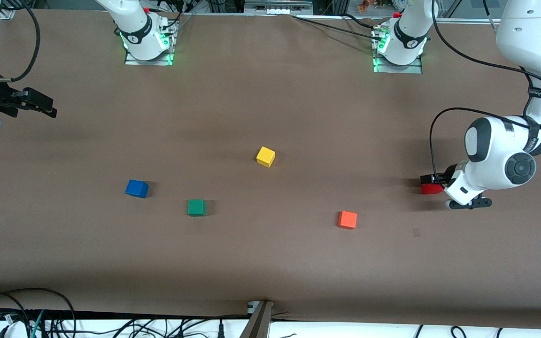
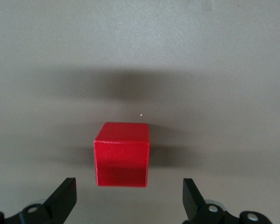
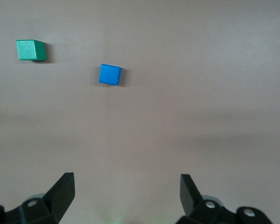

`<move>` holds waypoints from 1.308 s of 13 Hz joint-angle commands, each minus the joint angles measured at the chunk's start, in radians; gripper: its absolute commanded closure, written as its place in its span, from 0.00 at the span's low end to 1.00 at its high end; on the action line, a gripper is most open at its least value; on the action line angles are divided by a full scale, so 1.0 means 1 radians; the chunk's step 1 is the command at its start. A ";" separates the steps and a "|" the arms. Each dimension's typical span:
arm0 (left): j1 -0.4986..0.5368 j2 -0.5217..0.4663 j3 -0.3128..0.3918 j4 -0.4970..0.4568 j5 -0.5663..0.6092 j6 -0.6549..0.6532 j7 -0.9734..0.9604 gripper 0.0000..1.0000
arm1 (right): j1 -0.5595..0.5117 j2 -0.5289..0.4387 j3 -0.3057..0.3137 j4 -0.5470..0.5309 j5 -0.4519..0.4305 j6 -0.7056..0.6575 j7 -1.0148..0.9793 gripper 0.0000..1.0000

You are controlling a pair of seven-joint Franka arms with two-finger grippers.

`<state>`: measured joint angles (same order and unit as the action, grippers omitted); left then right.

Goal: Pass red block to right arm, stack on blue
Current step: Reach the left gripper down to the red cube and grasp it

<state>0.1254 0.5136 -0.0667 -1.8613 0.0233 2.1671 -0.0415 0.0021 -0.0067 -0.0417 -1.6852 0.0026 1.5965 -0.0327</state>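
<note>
I should next grab the red block by its opposite sides with my left gripper, so that the red block's end stays free for the right arm to grab.
The red block [image 1: 431,189] sits on the table at the left arm's end. My left gripper [image 1: 435,180] is low over the table right by it. In the left wrist view the red block [image 2: 122,154] lies just ahead of the open left gripper [image 2: 129,198], not between the fingertips. The blue cube [image 1: 136,188] sits toward the right arm's end. My right gripper [image 1: 40,104] hangs open and empty above the table at that end. The right wrist view shows the blue cube [image 3: 110,74] well ahead of the open right gripper [image 3: 126,193].
A green cube [image 1: 196,207] lies beside the blue one, nearer the front camera; it also shows in the right wrist view [image 3: 31,50]. A yellow cube [image 1: 266,156] sits mid-table. An orange cube [image 1: 347,219] lies between the green and red cubes.
</note>
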 commanded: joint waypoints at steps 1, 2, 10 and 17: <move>0.011 0.028 -0.001 0.013 0.026 0.026 0.040 0.00 | -0.001 0.001 0.003 0.015 -0.004 -0.016 0.019 0.00; 0.011 0.039 -0.001 0.014 0.027 0.034 0.043 0.00 | -0.001 0.001 0.003 0.015 -0.004 -0.016 0.019 0.00; 0.014 0.075 -0.002 0.022 0.083 0.066 0.107 0.42 | -0.001 0.001 0.003 0.015 -0.004 -0.016 0.017 0.00; 0.025 0.040 -0.004 0.129 0.081 -0.115 0.482 1.00 | 0.001 0.001 0.006 0.015 -0.004 -0.016 0.017 0.00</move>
<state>0.1432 0.5775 -0.0647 -1.8128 0.0808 2.1744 0.3045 0.0024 -0.0067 -0.0401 -1.6852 0.0026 1.5962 -0.0321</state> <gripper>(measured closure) 0.441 0.000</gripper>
